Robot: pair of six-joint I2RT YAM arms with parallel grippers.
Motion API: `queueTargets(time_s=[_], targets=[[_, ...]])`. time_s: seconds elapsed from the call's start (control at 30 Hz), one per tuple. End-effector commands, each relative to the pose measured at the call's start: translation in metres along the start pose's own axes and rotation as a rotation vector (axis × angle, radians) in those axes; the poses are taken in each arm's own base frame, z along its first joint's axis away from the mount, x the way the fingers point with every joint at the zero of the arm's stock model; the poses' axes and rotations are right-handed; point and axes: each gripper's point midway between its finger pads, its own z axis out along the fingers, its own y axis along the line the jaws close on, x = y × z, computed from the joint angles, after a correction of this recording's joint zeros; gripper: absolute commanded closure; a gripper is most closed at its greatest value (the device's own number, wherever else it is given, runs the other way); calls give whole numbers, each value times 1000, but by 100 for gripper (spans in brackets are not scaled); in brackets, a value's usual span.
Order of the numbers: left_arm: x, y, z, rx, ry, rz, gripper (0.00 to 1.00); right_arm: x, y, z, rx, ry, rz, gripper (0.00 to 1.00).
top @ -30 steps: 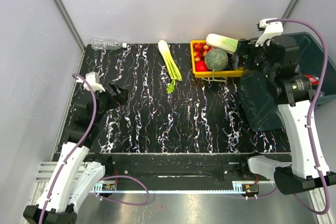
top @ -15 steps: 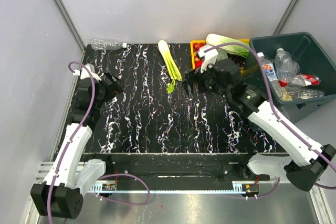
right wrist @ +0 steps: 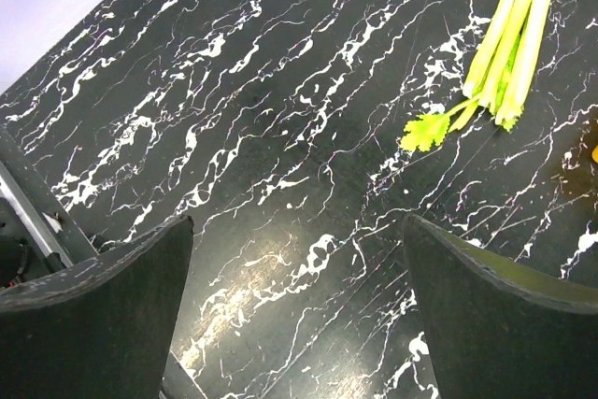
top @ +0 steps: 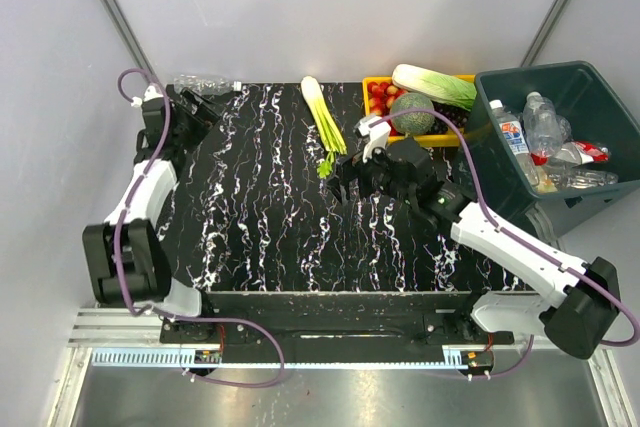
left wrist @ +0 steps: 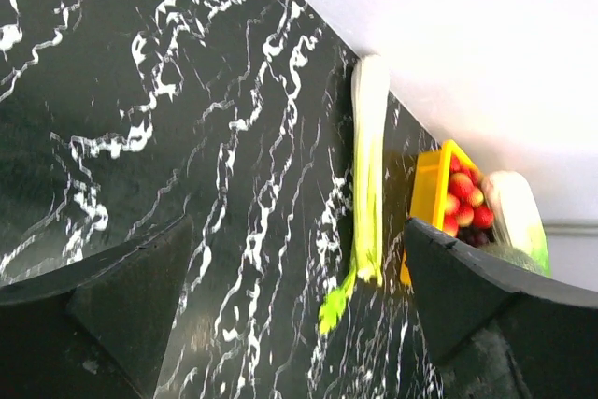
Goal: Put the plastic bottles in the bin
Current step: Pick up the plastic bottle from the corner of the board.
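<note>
Next, my left gripper grabs the clear bottle across its body toward the cap [top: 211, 84], which leaves its base end free for handing over to my bin-side right gripper.
One clear plastic bottle [top: 205, 84] lies on its side at the far left edge of the black table. My left gripper [top: 203, 113] is open and empty just in front of it; the left wrist view [left wrist: 297, 226] shows table and the celery's leafy end between its fingers, and the bottle is out of that view but for its white cap. The teal-grey bin [top: 535, 70] stands at the right with several bottles [top: 510, 133] inside. My right gripper [top: 348, 171] is open and empty over the table's middle, near the celery's leafy end; bare table lies between its fingers in the right wrist view [right wrist: 297, 221].
Celery stalks [top: 322, 122] lie at the far middle, also in the left wrist view [left wrist: 369, 165] and the right wrist view [right wrist: 509, 35]. A yellow tray [top: 375, 135] with a melon [top: 411, 112], a cabbage and small red vegetables stands left of the bin.
My right arm swung from the bin leftward to the table's middle. My left arm reached up to the far left corner, close to the lying bottle. Both grippers stayed empty.
</note>
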Motion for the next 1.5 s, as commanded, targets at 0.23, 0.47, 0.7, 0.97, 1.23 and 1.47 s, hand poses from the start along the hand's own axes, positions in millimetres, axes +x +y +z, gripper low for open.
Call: queueTargets(time_s=[0.23, 0.47, 0.7, 0.97, 1.23, 1.47], targets=[[-53, -5, 117, 144, -64, -186, 6, -21, -6, 10, 29, -104, -116, 1], [-63, 31, 186, 100, -62, -216, 7, -18, -29, 20, 150, -94, -120, 0], [-75, 64, 233, 29, -135, -311, 2, -17, -35, 35, 181, -109, -81, 1], [-96, 103, 270, -27, -264, -378, 2, -12, -35, 43, 180, -100, -77, 1], [-91, 130, 303, -9, -310, -430, 4, -17, -38, 39, 195, -116, -85, 1], [-96, 136, 320, 56, -365, -411, 6, -11, -38, 42, 195, -96, -85, 1]])
